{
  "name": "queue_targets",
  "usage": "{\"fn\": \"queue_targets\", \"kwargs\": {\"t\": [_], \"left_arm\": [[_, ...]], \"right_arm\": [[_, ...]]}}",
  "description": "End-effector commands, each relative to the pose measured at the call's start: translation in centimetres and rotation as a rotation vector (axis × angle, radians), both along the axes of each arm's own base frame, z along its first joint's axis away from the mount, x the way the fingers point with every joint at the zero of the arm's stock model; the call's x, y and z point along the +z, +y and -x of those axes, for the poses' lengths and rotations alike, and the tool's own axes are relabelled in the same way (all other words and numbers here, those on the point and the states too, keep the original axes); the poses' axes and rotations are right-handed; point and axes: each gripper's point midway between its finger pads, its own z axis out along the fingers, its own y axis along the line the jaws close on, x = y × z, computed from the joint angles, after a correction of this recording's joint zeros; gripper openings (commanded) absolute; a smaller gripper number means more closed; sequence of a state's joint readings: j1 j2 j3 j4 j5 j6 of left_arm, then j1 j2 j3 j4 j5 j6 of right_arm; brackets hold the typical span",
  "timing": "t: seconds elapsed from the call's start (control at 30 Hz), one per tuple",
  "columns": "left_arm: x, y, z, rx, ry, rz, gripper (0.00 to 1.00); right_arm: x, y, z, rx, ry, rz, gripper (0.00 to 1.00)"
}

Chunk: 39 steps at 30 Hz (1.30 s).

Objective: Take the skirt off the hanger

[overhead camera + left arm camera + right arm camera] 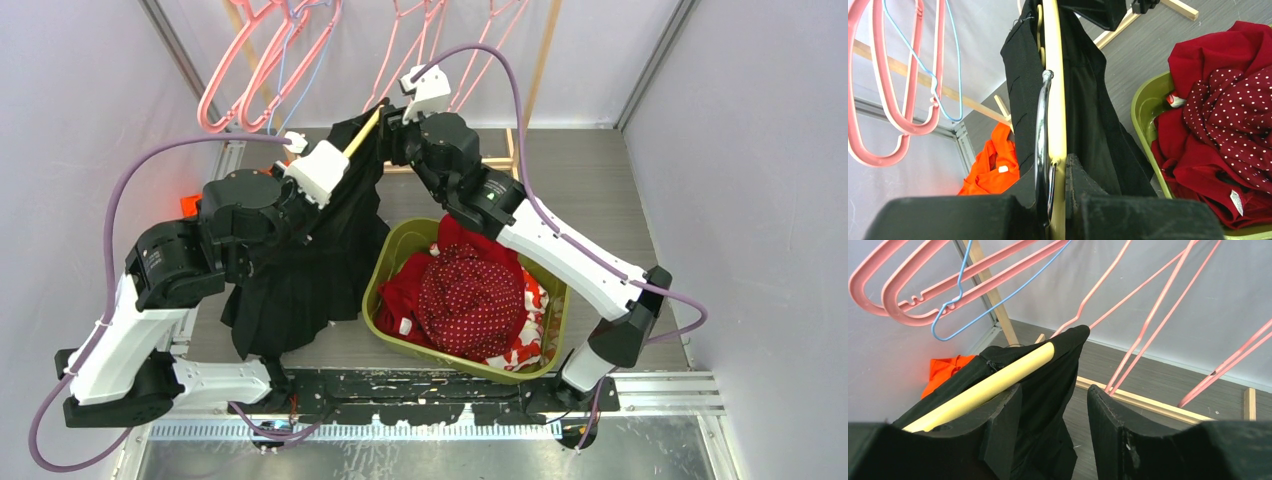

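My right gripper grabs only the fabric of the skirt's waistband at the hanger's far end next, to pull the skirt off that end.
A black skirt hangs from a pale wooden hanger held up over the table's left half. My left gripper is shut on the hanger; in the left wrist view its jaws pinch the wooden bar by the chrome hook, with the skirt draped on both sides. My right gripper stands open at the hanger's far end. In the right wrist view the hanger's tip lies over the left finger. The skirt's waistband hangs between the fingers, clear of the right one.
A green bin filled with red clothes, one of them polka-dotted, sits right of the skirt. An orange garment lies at the far left. Pink hangers and a blue one hang from a wooden rack at the back.
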<state>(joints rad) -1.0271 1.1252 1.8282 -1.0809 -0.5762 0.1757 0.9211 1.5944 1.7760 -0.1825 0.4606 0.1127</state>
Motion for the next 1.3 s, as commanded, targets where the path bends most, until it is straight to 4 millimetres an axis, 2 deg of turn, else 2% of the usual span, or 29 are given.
{"fn": "queue_targets", "kwargs": {"t": [0.0, 0.3, 0.47, 0.73, 0.87, 0.93, 1.1, 1.27], "left_arm": [[3.0, -0.4, -0.2, -0.005, -0.081, 0.101, 0.00], [2.9, -0.8, -0.4, -0.011, -0.078, 0.096, 0.00], [2.7, -1.0, -0.6, -0.012, -0.073, 0.088, 0.00], [2.8, -1.4, -0.7, -0.015, -0.073, 0.103, 0.00], [2.6, -1.9, -0.6, -0.029, -0.062, 0.110, 0.00], [2.7, -1.9, -0.6, -0.029, -0.060, 0.118, 0.00], [3.0, -1.2, -0.3, -0.015, -0.056, 0.131, 0.00], [3.1, -0.6, 0.1, -0.002, -0.051, 0.149, 0.00]], "right_arm": [[4.2, 0.7, 0.2, 0.019, -0.070, -0.138, 0.56], [4.4, 0.6, 0.6, 0.038, -0.079, -0.179, 0.56], [5.5, 0.2, 1.7, 0.076, -0.101, -0.226, 0.56], [5.4, 0.4, 3.0, 0.130, -0.101, -0.355, 0.54], [6.4, 0.7, 2.5, 0.120, -0.159, -0.391, 0.54], [6.2, 1.0, 1.8, 0.096, -0.167, -0.387, 0.54], [5.0, 0.7, -0.1, -0.004, -0.170, -0.372, 0.48], [4.3, 1.1, -1.1, -0.036, -0.172, -0.315, 0.27]]}}
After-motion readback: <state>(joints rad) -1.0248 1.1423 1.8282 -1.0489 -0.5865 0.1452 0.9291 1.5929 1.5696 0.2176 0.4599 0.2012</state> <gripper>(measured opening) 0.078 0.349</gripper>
